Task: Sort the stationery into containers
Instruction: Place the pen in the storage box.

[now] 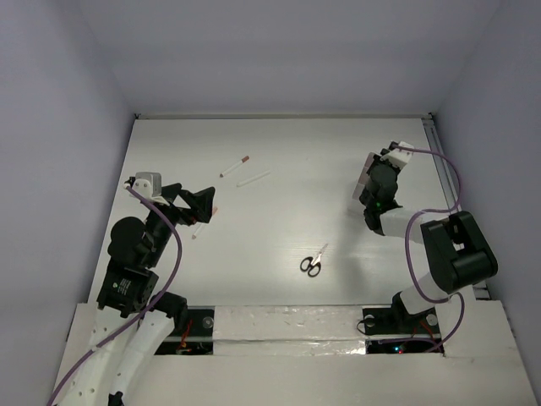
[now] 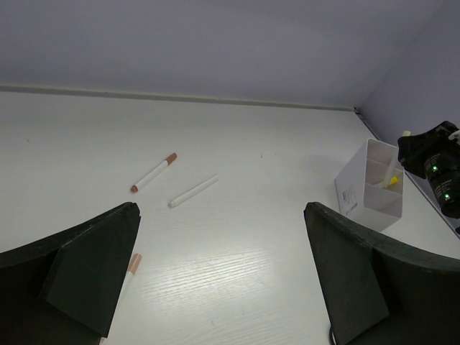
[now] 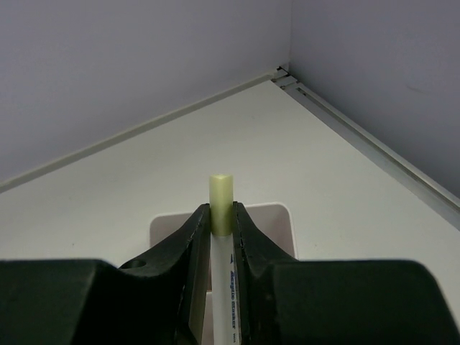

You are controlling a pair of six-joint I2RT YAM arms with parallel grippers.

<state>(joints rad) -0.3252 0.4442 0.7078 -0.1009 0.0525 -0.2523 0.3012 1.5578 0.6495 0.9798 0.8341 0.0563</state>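
Observation:
The lower end of the white pen is inside a section of the container, so the pen would end up in the container (image 1: 363, 177). My right gripper needs to open.
My right gripper (image 3: 222, 215) is shut on a white pen with a yellow cap (image 3: 221, 192) and holds it upright over the white container (image 3: 276, 228). In the top view this gripper (image 1: 373, 172) is at the right, over the container (image 1: 363, 177). The left wrist view shows the container (image 2: 368, 188) standing with a yellow item in one compartment. My left gripper (image 2: 221, 213) is open and empty, high above the table. A red-capped pen (image 2: 153, 172) and a white pen (image 2: 192, 191) lie ahead of it. Another capped pen (image 2: 132, 266) lies below its left finger. Black-handled scissors (image 1: 313, 262) lie mid-table.
Grey walls close the table on three sides. A metal rail (image 1: 441, 161) runs along the right edge next to the container. The right arm's body (image 1: 448, 254) stands at the near right.

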